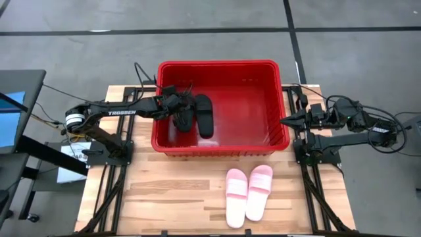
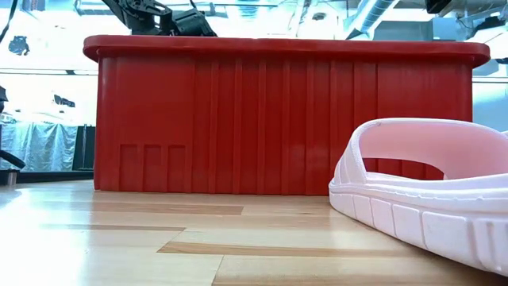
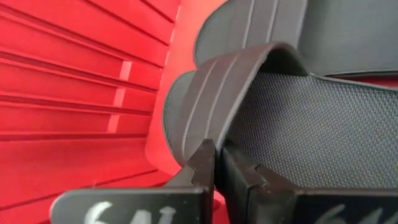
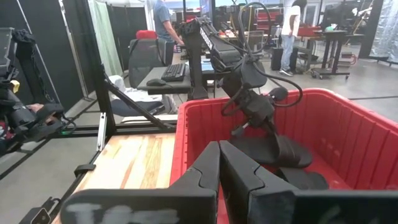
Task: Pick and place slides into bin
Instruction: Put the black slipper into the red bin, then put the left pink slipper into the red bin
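Note:
My left gripper releases the black slide now, since the held black slide's toe [image 3: 174, 118] lies low over the red bin's bottom, alongside the flat slide.
The red bin [image 1: 217, 64] stands at the table's far middle. Two black slides are inside it. One [image 1: 206, 115] lies flat on the bin floor. The other [image 1: 185, 118] is beside it, toward the table's left, under my left gripper [image 1: 179, 108], which reaches in over the bin's left wall and is shut on it. The pink pair [image 1: 248, 192] lies side by side, soles down, on the wood in front of the bin; one of them fills the low view's right [image 2: 429, 191]. My right gripper [image 1: 284, 122] waits shut, level, just outside the bin's right wall. My left gripper [image 3: 216, 165] pinches the black slide's wide strap at its edge [image 3: 208, 134] between the two fingers. One finger is on the strap's ribbed outer face, the other on the side of the textured footbed [image 3: 311, 124]. The fingers slant down from the table's left. The slide sits tilted; whether its low end touches the bin floor I cannot tell.
The bin's tall walls [image 2: 238, 119] surround the left gripper. Bare wood lies left and right of the pink pair and along the near edge. Arm base frames stand at both table sides [image 1: 108, 148] [image 1: 309, 148]. People and workshop furniture show beyond the table.

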